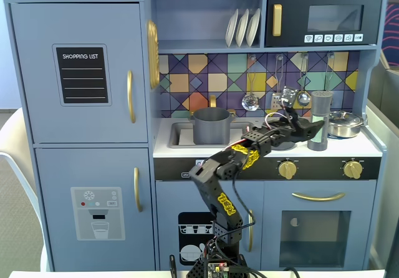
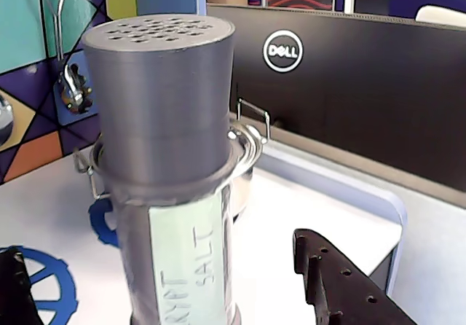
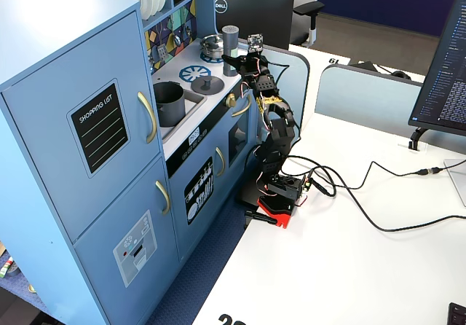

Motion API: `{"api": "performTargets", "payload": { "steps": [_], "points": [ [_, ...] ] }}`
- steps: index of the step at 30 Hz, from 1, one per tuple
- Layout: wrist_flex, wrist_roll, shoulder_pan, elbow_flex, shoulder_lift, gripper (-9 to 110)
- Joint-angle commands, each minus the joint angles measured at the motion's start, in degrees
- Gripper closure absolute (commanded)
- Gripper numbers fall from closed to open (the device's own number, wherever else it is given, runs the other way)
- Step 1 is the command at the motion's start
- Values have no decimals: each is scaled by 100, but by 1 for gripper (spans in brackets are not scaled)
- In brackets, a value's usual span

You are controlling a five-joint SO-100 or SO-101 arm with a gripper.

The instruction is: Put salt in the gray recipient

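Observation:
My gripper will next pick up the tall gray shaker by its lower body (image 1: pixel 318 138), so that it can put salt in the gray pot (image 1: pixel 212 128).
The salt (image 2: pixel 171 165) is a tall gray shaker with a pale green "SALT" label, standing upright on the stove top at the right (image 1: pixel 321 117) (image 3: pixel 231 39). My gripper (image 2: pixel 178 296) is open and straddles its lower body, with a clear gap on each side. One dark finger (image 2: pixel 342 288) shows on the right and the other at the bottom left corner. In both fixed views the gripper (image 1: pixel 317 128) (image 3: pixel 235 64) is level with the shaker's lower half. The gray recipient (image 1: pixel 212 125) (image 3: pixel 169 100), a matte dark pot, sits in the sink to the left.
A shiny steel pan (image 2: pixel 244 183) (image 1: pixel 345 124) stands right behind the shaker. A flat gray lid (image 3: pixel 207 84) lies between sink and stove. Utensils (image 1: pixel 250 100) hang on the tiled back wall. A raised blue side wall (image 2: pixel 378 201) borders the counter on the right.

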Motion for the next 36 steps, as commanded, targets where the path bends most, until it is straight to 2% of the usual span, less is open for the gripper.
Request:
{"api": "performTargets", "payload": {
  "steps": [1,14,28,29,30,32,36],
  "points": [
    [-439,-246,-123,-756,-422,48],
    [-686,-501,-308,-2391,-2285,53],
    [-668,-589,-316,-3832,-3568,61],
    [-668,-571,-334,-3911,-3639,63],
    [-668,-563,-369,-3990,-3700,71],
    [-562,-598,-448,-4201,-3823,101],
    [-826,220,-554,-4588,-3630,101]
  ]
}}
